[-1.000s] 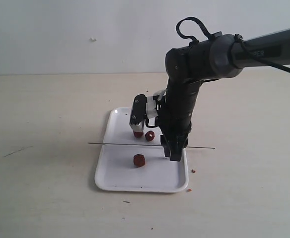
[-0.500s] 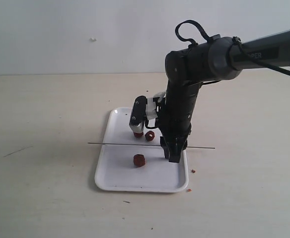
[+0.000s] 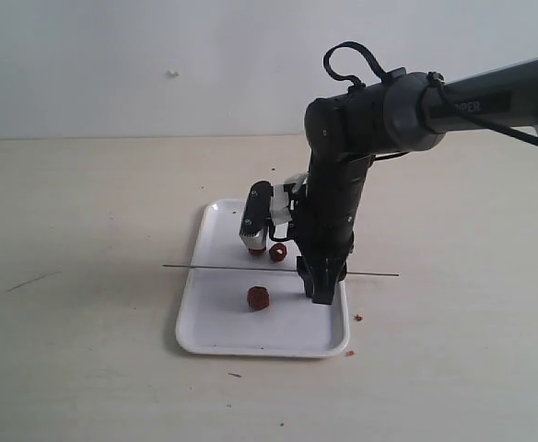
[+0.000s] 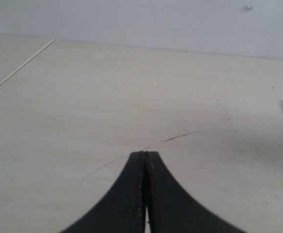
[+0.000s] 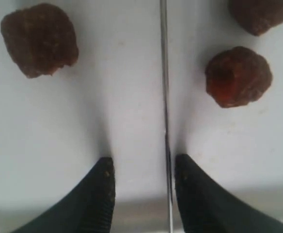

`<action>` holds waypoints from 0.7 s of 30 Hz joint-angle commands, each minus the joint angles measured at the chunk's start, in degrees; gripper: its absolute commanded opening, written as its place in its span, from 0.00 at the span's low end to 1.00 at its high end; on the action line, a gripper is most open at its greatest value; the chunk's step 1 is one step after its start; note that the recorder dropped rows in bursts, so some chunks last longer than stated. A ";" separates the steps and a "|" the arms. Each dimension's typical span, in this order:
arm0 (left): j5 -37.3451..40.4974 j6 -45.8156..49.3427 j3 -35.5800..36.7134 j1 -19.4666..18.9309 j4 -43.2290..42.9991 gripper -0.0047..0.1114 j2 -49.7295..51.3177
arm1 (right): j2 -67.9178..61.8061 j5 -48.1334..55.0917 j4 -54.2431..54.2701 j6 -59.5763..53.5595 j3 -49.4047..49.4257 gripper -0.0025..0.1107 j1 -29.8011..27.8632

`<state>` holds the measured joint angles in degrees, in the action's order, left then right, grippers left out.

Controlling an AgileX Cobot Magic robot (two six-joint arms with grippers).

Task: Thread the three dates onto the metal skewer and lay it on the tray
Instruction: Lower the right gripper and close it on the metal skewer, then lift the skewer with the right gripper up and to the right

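Note:
My right gripper should close now and would hold the metal skewer: both fingers reach past it on either side, near the tray's bottom.
The white tray [image 3: 216,339] lies on the table. The metal skewer [image 3: 204,268] rests across it, both ends overhanging. Three dates sit loose on the tray: one [image 3: 258,297] in front of the skewer, one [image 3: 277,251] behind it, and one [image 3: 256,249] partly hidden under the arm's wrist block. My right gripper [image 3: 321,291] points down at the tray's right part, open, astride the skewer [image 5: 164,73], which runs close to one fingertip [image 5: 184,170]. The dates [image 5: 39,39] [image 5: 237,75] [image 5: 262,14] lie either side. My left gripper [image 4: 144,155] is shut over bare table.
Small reddish crumbs [image 3: 358,318] [image 3: 349,352] lie on the table by the tray's right front corner. A dark scratch [image 3: 29,281] marks the tabletop at the left. The right arm [image 3: 343,184] stands over the tray's back right.
The right arm has lowered slightly over the skewer, jaws still open. The skewer and dates have not moved.

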<state>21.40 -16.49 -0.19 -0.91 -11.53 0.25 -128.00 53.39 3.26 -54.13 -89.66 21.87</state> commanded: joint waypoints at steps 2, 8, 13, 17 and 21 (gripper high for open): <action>-0.33 -0.16 0.19 0.00 -0.34 0.04 -0.25 | -0.85 -0.82 -0.47 0.36 -0.06 0.22 0.09; -0.33 -0.16 0.19 0.00 -0.34 0.04 -0.25 | -0.85 -1.57 -0.58 0.36 -0.06 0.02 0.09; -0.33 -0.16 0.19 0.00 -0.34 0.04 -0.25 | -0.64 -2.65 -0.58 1.88 -0.06 0.02 0.09; -0.33 -0.16 0.19 0.00 -0.34 0.04 -0.25 | 1.36 -2.13 -0.12 1.88 -0.06 0.02 0.09; -0.33 -0.16 0.19 0.00 -0.34 0.04 -0.25 | 5.49 1.62 -0.12 2.95 -0.06 0.02 0.09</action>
<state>21.40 -16.49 -0.19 -0.91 -11.53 0.25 -126.20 52.68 3.27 -52.36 -89.77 21.91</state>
